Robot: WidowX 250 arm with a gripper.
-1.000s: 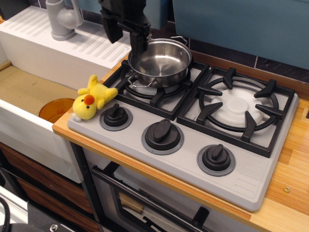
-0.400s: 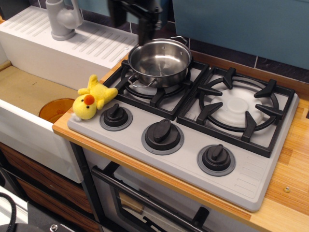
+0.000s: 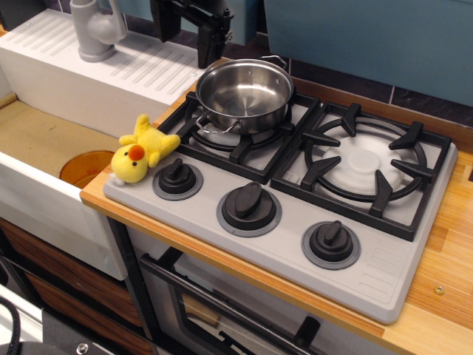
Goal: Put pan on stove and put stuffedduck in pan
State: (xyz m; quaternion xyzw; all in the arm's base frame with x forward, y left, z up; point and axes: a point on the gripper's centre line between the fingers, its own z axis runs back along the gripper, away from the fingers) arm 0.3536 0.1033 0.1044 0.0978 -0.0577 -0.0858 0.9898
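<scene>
My gripper will next put the yellow stuffedduck into the steel pan (image 3: 244, 95), so it will grab the duck by its body (image 3: 151, 142).
The shiny steel pan (image 3: 244, 95) stands upright on the left black grate of the grey stove (image 3: 384, 274), empty inside. The yellow stuffedduck (image 3: 140, 151) lies on the stove's front left corner, beside the left knob (image 3: 177, 177). My gripper (image 3: 186, 33) hangs at the top edge of the view, above and behind-left of the pan, clear of its rim. Its two black fingers (image 3: 211, 46) are spread apart with nothing between them. The duck is well below and in front of the gripper.
A white sink unit with a grey tap (image 3: 96, 29) and ribbed drainboard lies to the left, with an orange dish (image 3: 85, 166) in the basin. The right grate (image 3: 366, 166) has a bare white burner. A wooden counter (image 3: 443, 296) surrounds the stove.
The gripper has let go of the pan's rim, lifted off and shifted up and a little left. The pan stays on the left grate; the duck has not moved.
</scene>
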